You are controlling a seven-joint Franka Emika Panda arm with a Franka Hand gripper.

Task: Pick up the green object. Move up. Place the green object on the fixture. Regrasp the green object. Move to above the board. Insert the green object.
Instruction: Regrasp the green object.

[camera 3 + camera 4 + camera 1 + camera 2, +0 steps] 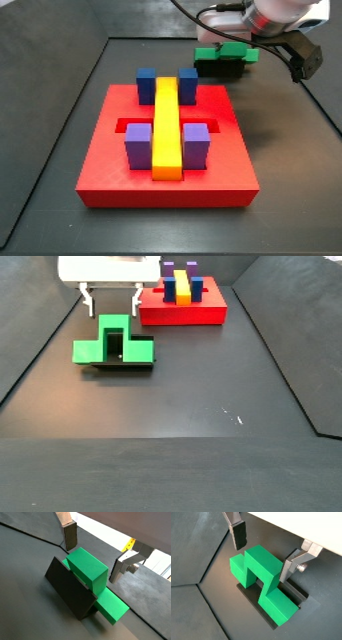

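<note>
My gripper should take hold of the green object by its raised end, because the black fixture plate crowds the lower part of the object.
The green object rests on the black fixture, leaning against its upright plate; it shows in both wrist views and both side views. My gripper hangs just over the piece, open and empty. Its fingers stand either side of the piece's raised middle with clear gaps, touching nothing. In a wrist view the same gaps show. The red board lies apart from the fixture.
The board bears a long yellow bar, blue blocks and purple blocks. Raised black walls edge the dark floor. A cable loops off the arm above the fixture.
</note>
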